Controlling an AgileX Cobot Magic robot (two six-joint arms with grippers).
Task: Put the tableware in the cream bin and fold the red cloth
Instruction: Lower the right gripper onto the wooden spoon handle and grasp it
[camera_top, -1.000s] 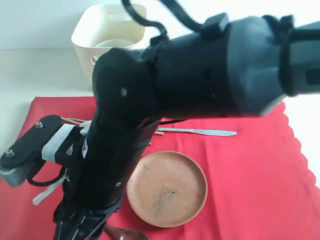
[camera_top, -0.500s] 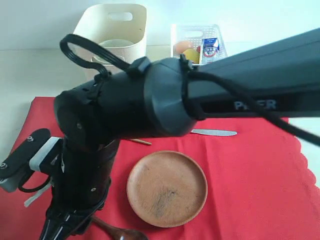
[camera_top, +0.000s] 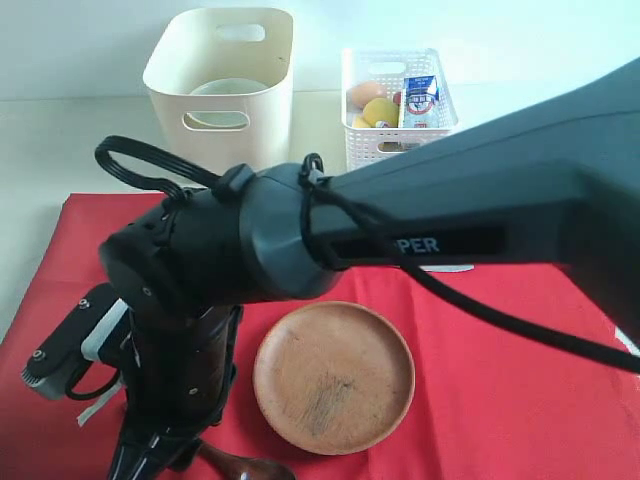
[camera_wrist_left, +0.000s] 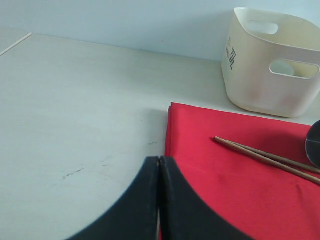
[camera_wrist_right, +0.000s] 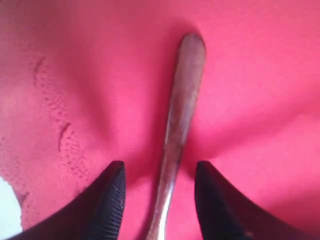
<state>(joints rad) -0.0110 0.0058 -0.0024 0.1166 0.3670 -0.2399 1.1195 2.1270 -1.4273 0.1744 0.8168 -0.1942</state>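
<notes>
The dark wooden spoon needs to go in the cream bin, so the robot's right gripper needs to grab it by its handle (camera_wrist_right: 172, 150) next.
The red cloth (camera_top: 500, 380) lies spread over the table. On it sits the round wooden plate (camera_top: 333, 377). In the right wrist view my right gripper (camera_wrist_right: 159, 172) stands open low over the cloth (camera_wrist_right: 250, 75). The dark wooden spoon's handle (camera_wrist_right: 182, 115) runs between its fingers (camera_wrist_right: 112, 195) without touching them. The spoon's bowl (camera_top: 250, 467) shows at the front edge of the exterior view. My left gripper (camera_wrist_left: 159, 159) is shut on nothing at the cloth's left edge (camera_wrist_left: 210, 170). The chopsticks (camera_wrist_left: 265, 159) lie on the cloth. The cream bin (camera_top: 220, 75) holds a pale bowl (camera_top: 228, 90).
My right arm (camera_top: 300, 240) reaches across the cloth from the right and hides its middle. A white lattice basket (camera_top: 395, 95) with food and a milk carton stands beside the cream bin. My left arm (camera_top: 70, 345) is out of the exterior view, its gripper held above bare pale table (camera_wrist_left: 75, 100) at the cloth's left side.
My right arm has swung down and to the left, uncovering both bins. My left arm has stayed still. Both grippers keep their states.
</notes>
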